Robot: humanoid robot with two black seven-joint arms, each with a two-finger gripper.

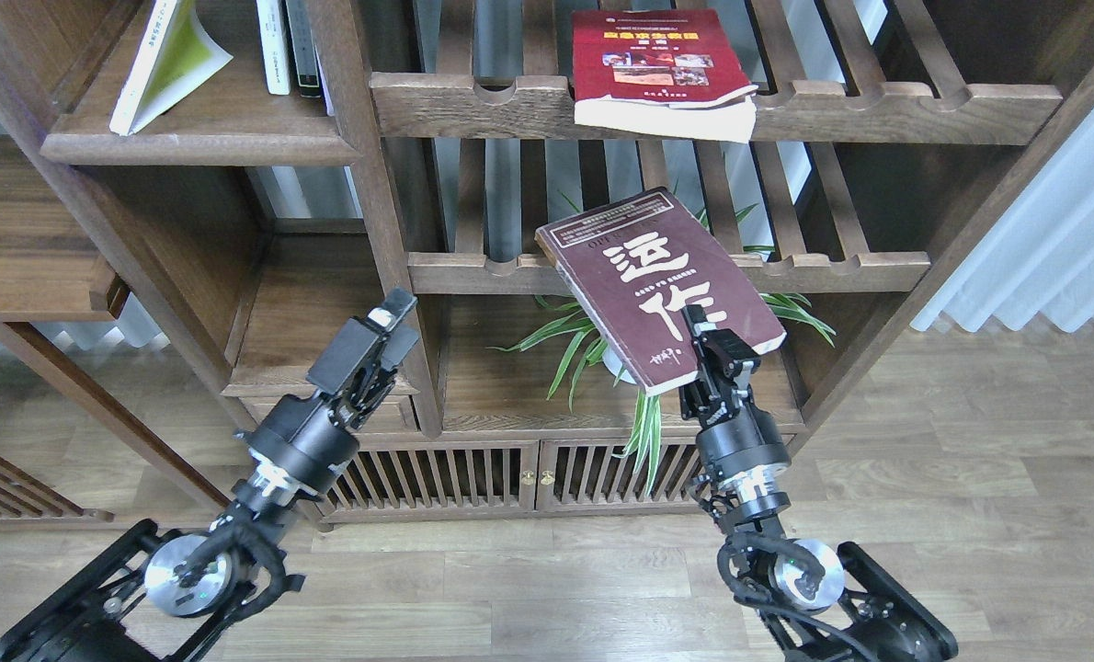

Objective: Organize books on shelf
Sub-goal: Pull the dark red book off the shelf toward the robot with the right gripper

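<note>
I need to shelve the maroon book (643,276) with the others, so my left gripper will grab it next by its cover's edge (633,371), beside the title's large upper character.
My right gripper (708,348) is shut on the near edge of the dark maroon book (643,276) and holds it tilted in the air, in front of the lower slatted rack. The red book (655,66) lies on the upper slatted rack and overhangs its front rail. The lime-yellow book (168,62) leans, partly splayed, on the solid dark-brown shelf (198,147) at the upper left. My left gripper (389,314) is empty and open, low in front of the bookcase's upright post, well below that shelf.
Thin white and dark books (288,46) stand upright at the shelf's right end. A potted spider plant (643,405) stands under the held book. The lower slatted rack (841,271) and upper rack (878,101) have notched front rails. A white curtain (1053,248) hangs at right.
</note>
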